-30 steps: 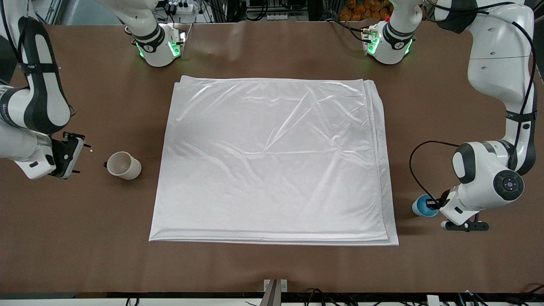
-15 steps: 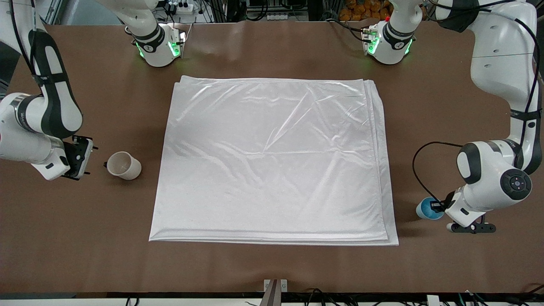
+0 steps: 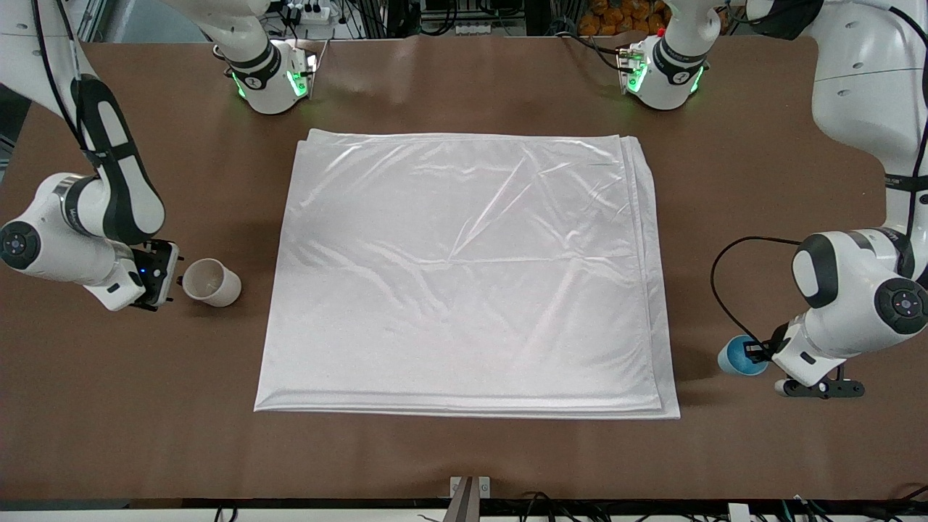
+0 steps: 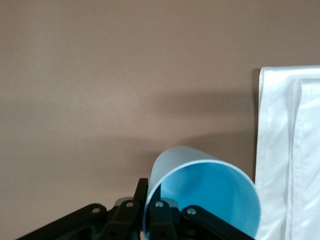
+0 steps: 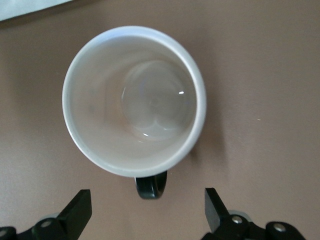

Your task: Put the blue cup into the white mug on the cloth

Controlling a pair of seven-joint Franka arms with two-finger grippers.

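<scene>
The white mug needs to be set on the cloth for the blue cup, so the robot's right gripper will next grab the mug by its black handle (image 5: 151,186).
The blue cup (image 3: 741,356) is beside the cloth's (image 3: 464,275) near corner, at the left arm's end of the table. My left gripper (image 3: 759,353) is shut on its rim, one finger inside and one outside; this shows in the left wrist view (image 4: 150,202), where the cup (image 4: 210,192) looks tilted. The white mug (image 3: 211,282) stands upright on the bare table at the right arm's end, off the cloth. My right gripper (image 3: 171,274) is open, low beside the mug. In the right wrist view the mug (image 5: 135,100) has its black handle (image 5: 151,186) pointing between the open fingers (image 5: 80,207).
The brown table (image 3: 464,449) surrounds the cloth. Both arm bases (image 3: 272,80) stand along the table's edge farthest from the front camera. A black cable (image 3: 725,290) loops from the left wrist over the table near the blue cup.
My right gripper has moved in close to the mug's handle side. My left gripper has shifted a little away from the cloth, carrying the blue cup with it.
</scene>
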